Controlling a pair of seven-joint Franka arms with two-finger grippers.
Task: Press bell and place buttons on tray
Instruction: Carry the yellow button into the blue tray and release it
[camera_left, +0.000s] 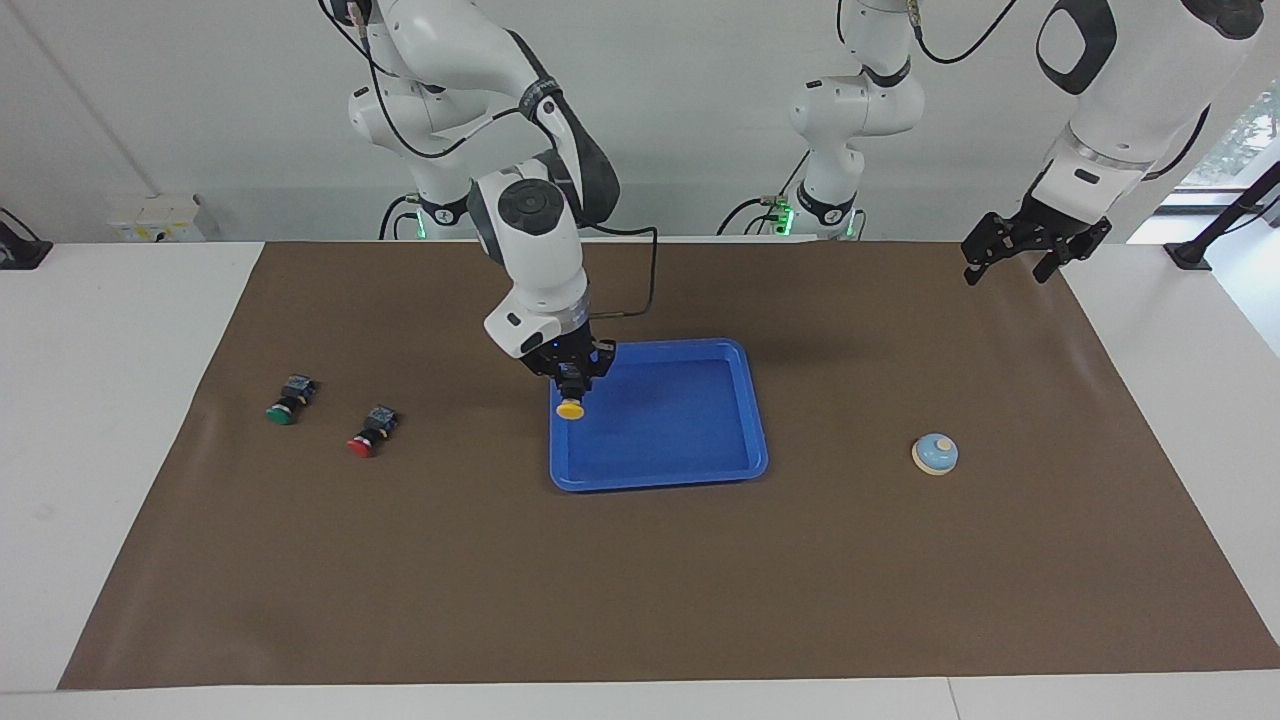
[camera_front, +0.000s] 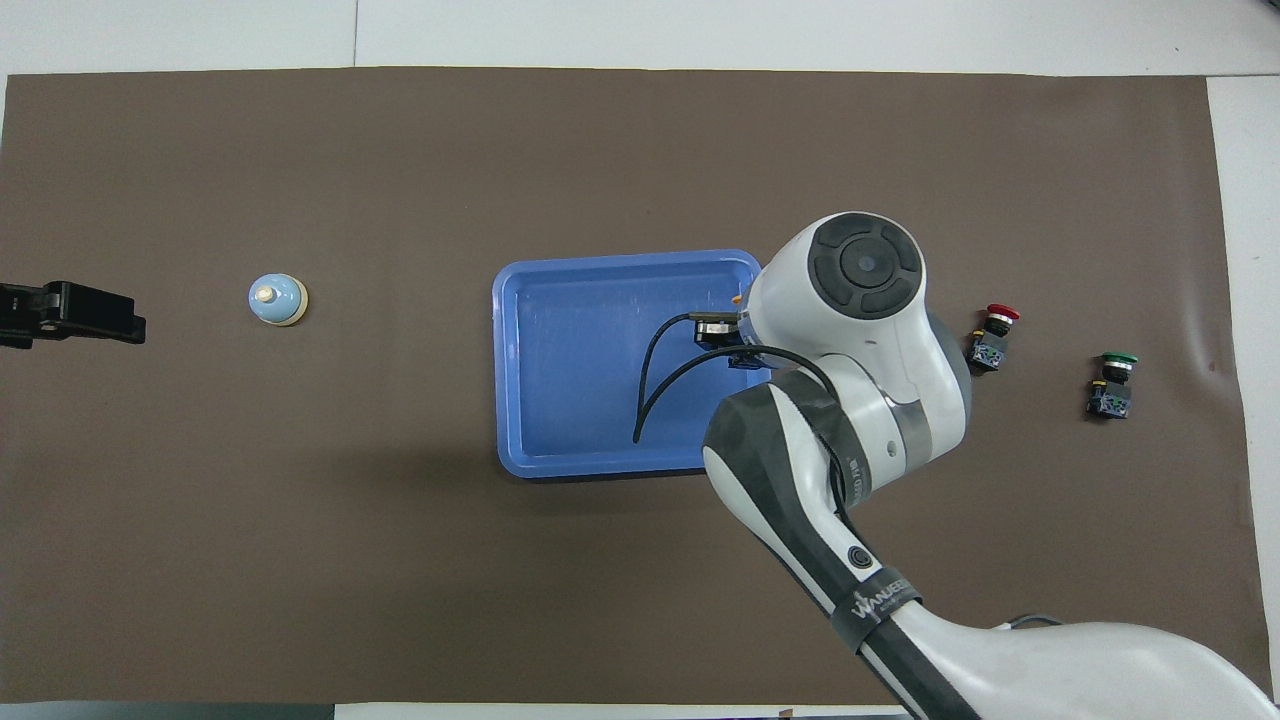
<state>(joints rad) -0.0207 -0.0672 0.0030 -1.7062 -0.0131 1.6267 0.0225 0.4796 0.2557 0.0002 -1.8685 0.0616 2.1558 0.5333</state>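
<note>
The yellow button (camera_front: 737, 299) hangs above the blue tray's bottom, so my right gripper should keep holding it and lower it about 9 cm until it lies on the blue tray, before letting go.
My right gripper (camera_left: 571, 385) is shut on the yellow button (camera_left: 570, 410) and hangs over the blue tray (camera_left: 745, 400) (camera_front: 520, 420), above the tray's edge toward the right arm's end; from overhead the arm hides nearly all of that button. The red button (camera_left: 362, 444) (camera_front: 992, 333) and the green button (camera_left: 282, 410) (camera_front: 1112, 380) lie on the brown mat toward the right arm's end. The light-blue bell (camera_left: 935, 453) (camera_front: 277, 299) stands toward the left arm's end. My left gripper (camera_left: 1012, 258) (camera_front: 100, 315) waits open, raised above the middle of the mat's edge at that end.
A brown mat (camera_left: 640, 580) covers most of the white table. The right arm's black cable (camera_front: 650, 400) loops over the tray. The two robot bases stand at the table's edge.
</note>
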